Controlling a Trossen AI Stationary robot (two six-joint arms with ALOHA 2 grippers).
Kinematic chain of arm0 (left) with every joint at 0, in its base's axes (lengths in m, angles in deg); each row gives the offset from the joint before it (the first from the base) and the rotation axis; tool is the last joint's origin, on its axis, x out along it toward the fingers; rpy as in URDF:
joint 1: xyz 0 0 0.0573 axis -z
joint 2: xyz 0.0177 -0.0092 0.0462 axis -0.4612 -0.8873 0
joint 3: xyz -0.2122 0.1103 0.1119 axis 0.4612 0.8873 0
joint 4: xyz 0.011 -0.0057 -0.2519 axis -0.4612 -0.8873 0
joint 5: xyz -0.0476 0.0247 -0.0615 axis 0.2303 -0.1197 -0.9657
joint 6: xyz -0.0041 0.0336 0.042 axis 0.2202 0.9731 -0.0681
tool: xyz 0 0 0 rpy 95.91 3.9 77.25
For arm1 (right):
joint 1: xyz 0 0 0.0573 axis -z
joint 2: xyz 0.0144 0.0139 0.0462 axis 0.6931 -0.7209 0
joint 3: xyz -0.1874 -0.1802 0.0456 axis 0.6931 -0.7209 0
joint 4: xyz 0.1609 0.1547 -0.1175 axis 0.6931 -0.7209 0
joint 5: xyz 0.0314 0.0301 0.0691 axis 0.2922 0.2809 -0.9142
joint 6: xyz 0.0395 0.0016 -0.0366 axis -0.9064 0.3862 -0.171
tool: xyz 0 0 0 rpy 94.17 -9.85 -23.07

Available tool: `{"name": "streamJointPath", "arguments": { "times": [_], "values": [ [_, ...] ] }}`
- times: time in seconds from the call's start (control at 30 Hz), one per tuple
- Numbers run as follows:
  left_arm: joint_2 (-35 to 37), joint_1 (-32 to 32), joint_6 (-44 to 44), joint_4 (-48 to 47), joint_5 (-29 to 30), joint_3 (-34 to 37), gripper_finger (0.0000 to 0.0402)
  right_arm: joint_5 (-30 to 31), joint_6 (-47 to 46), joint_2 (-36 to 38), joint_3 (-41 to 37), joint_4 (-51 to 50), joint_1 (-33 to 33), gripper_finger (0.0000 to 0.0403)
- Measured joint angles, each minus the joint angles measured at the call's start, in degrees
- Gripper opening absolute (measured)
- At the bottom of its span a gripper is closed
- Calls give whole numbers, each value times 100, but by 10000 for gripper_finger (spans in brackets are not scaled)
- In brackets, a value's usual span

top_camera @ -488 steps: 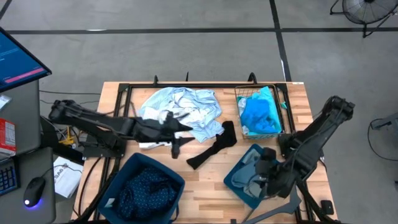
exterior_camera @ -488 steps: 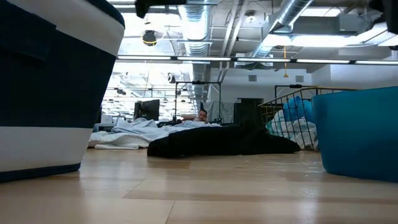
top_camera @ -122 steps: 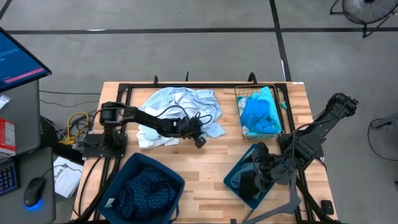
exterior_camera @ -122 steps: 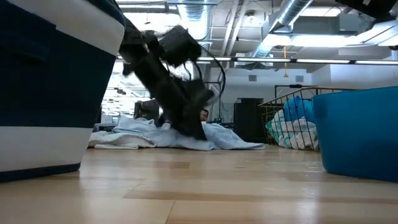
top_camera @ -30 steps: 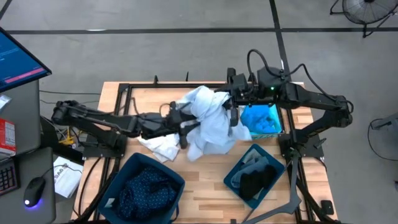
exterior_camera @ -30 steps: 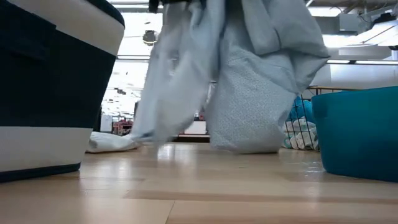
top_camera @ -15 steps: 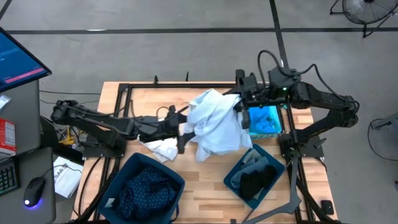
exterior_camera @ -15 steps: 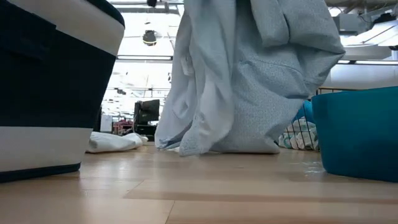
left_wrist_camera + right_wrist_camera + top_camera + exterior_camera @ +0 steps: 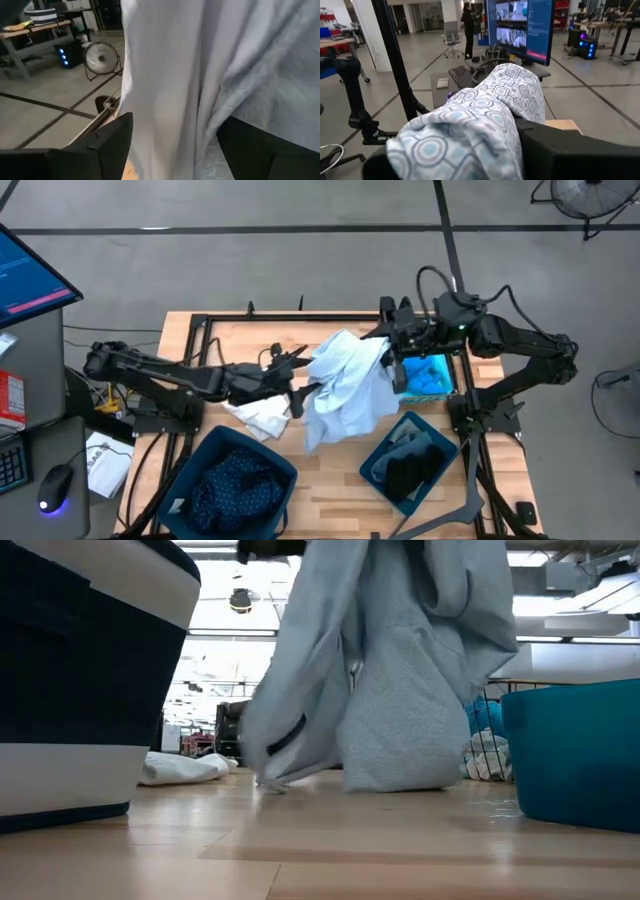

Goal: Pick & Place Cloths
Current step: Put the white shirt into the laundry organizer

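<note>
I should next grab the pale blue patterned cloth (image 9: 345,385) by its hanging fold with my left gripper. Then I can put the cloth in the navy bin.
A pale blue patterned cloth (image 9: 345,385) hangs over the middle of the table from my right gripper (image 9: 385,345), which is shut on it. My left gripper (image 9: 292,380) is level at the cloth's left side and open. In the left wrist view its two fingers stand wide apart on either side of a hanging fold (image 9: 170,90). A white cloth (image 9: 258,415) lies flat on the table under the left arm. The low view shows the pale blue cloth (image 9: 390,690) as a wide curtain. My right gripper holds a bunched upper part of the pale blue cloth (image 9: 485,117), which wraps over the fingers and hides them. The gripper reaches in level from the table's right side. The cloth hangs slack below it, and its lower end (image 9: 395,780) reaches the table top. My left gripper's fingers flank the cloth; whether they touch it I cannot tell.
A navy bin (image 9: 180,490) at the near left holds a navy dotted cloth (image 9: 235,485). A teal bin (image 9: 375,470) at the near right holds grey and black cloths (image 9: 410,465). The wire basket (image 9: 455,365) at the far right holds turquoise and blue cloths (image 9: 425,375).
My left gripper has opened and let go of the pale blue cloth. My right gripper has carried the cloth a little toward the table's right edge. The cloth now hangs from the right gripper alone, and its left part has dropped and swung.
</note>
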State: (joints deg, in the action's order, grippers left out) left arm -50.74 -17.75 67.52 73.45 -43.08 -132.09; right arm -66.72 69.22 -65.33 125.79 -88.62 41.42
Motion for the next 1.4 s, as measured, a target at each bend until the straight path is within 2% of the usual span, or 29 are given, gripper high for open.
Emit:
{"name": "streamJointPath", "arguments": {
  "times": [0.13, 0.3, 0.57, 0.7, 0.93, 1.2, 1.3, 1.4],
  "values": [
    [-375, -187, -261, 605, -374, 0, 266, -1, 0, -98, 0, 65, -22, 0],
    [-810, -373, -279, 1578, -1369, -2, 267, -2, 0, -233, -9, 207, -59, 0],
    [-1440, -501, -301, 2533, -2901, -2, 267, -149, 0, -379, 4, 501, -92, 0],
    [-1635, -488, -302, 3110, -3434, -2, 267, -154, 2, -443, 10, 624, -91, 0],
    [-1862, -488, -301, 3579, -3521, -2, 267, -170, 0, -669, -7, 761, -90, 1],
    [-1829, -503, -297, 3740, -3194, -4, 262, -745, -199, -1093, 0, 1431, -90, 1],
    [-1819, -503, -297, 3776, -3191, -80, 248, -783, -284, -1212, 0, 1660, -90, 1],
    [-1819, -503, -303, 3766, -3214, -183, 212, -1003, -448, -1238, 0, 1837, -88, 1]
  ]
}}
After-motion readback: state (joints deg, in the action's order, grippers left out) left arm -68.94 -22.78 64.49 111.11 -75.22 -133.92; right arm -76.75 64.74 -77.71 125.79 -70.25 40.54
